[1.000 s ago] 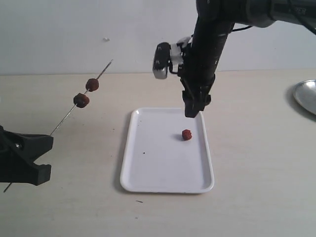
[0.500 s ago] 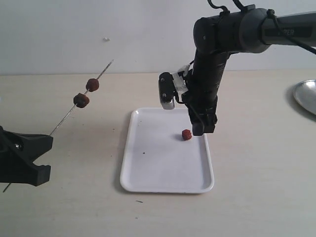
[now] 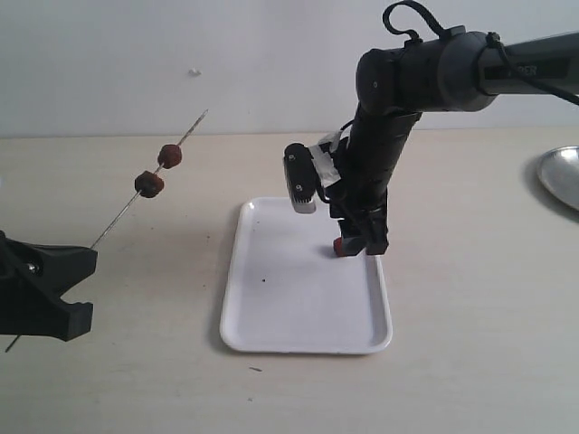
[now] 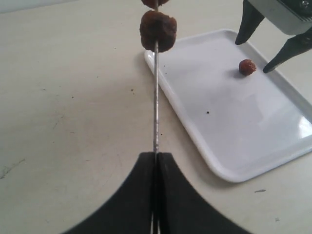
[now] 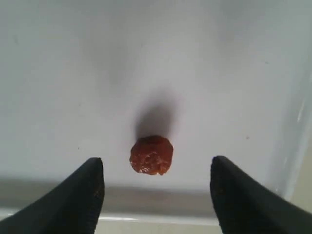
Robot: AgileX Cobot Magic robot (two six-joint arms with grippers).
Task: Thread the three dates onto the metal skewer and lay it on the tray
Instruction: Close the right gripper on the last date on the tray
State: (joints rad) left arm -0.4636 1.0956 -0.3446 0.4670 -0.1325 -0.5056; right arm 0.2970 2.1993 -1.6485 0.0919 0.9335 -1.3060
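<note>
The right gripper grabs the last date by its round sides next, to thread the date onto the metal skewer.
My left gripper (image 4: 156, 155) (image 3: 63, 262) is shut on the lower part of the thin metal skewer (image 3: 136, 199) (image 4: 156, 97), which slants up and away over the table. Two dark dates (image 3: 149, 184) (image 3: 169, 155) are threaded on it; the nearer one (image 4: 158, 30) shows close in the left wrist view. The third date (image 5: 151, 155) (image 4: 247, 67) (image 3: 339, 246) lies on the white tray (image 3: 289, 307) near its right rim. My right gripper (image 5: 157, 173) (image 3: 357, 244) is open, lowered over the tray, with its fingers (image 5: 87, 195) straddling that date without touching it.
A round silvery dish (image 3: 561, 176) sits at the far right edge of the table. A small dark speck (image 3: 263, 279) lies on the tray. The pale wall stands behind the table.
The right arm has come down toward the tray, bringing its open fingers from above the loose date to either side of it. The left gripper and skewer have not moved.
</note>
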